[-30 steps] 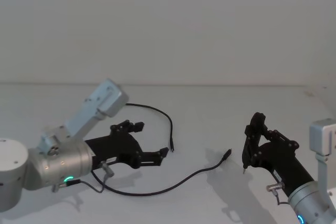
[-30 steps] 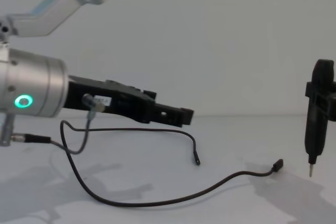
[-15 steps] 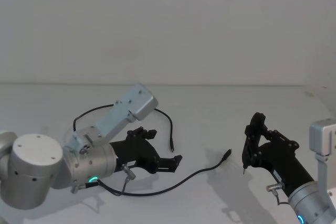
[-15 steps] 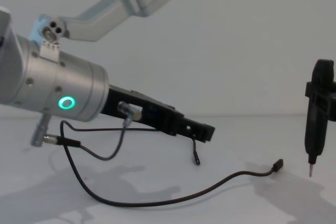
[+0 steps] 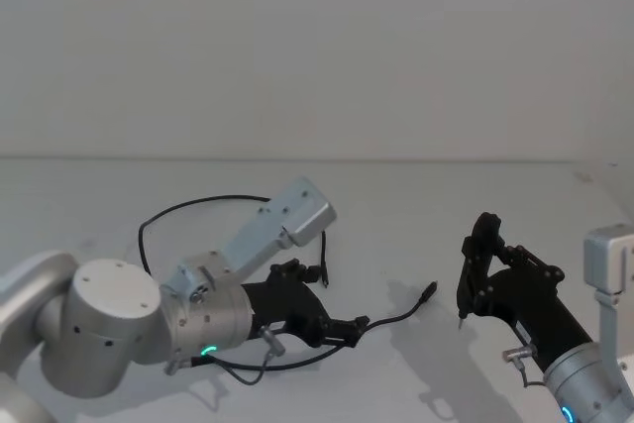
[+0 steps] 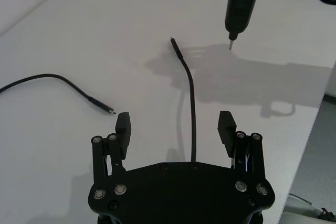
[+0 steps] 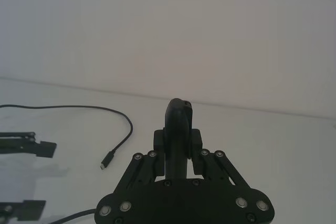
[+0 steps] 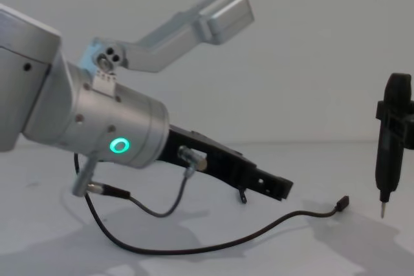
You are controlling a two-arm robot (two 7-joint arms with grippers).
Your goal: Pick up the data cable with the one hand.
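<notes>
I should reach the data cable with my left gripper and pinch the cord behind the front plug, where it arches above its shadow [image 6: 180, 114]. The rest of it lies slack on the table.
The data cable [image 5: 149, 225] is a thin glossy black cord looped on the white table, with one plug [image 5: 428, 291] at mid-right and the other plug [image 5: 322, 279] behind my left gripper. In the chest view the data cable [image 8: 226, 245] curves low across the table. My left gripper [image 5: 332, 299], the one hand with the green ring, hangs low over the cable and is open. In the left wrist view the data cable [image 6: 191, 103] runs straight between the fingers of the left gripper [image 6: 175, 124]. My right gripper [image 5: 464, 309] stands upright at the right, shut on a black pointed tool [image 8: 391, 140].
A short grey wire [image 8: 158, 208] with silver plugs hangs under the left wrist. The tool's metal tip [image 6: 230, 43] hovers just above the table near the cable's right plug. The table's edge [image 6: 323, 103] lies beyond that.
My left arm has swung right and down, so its open gripper went from the cable's left loop to straddling the stretch near the right plug. The right arm has stayed still.
</notes>
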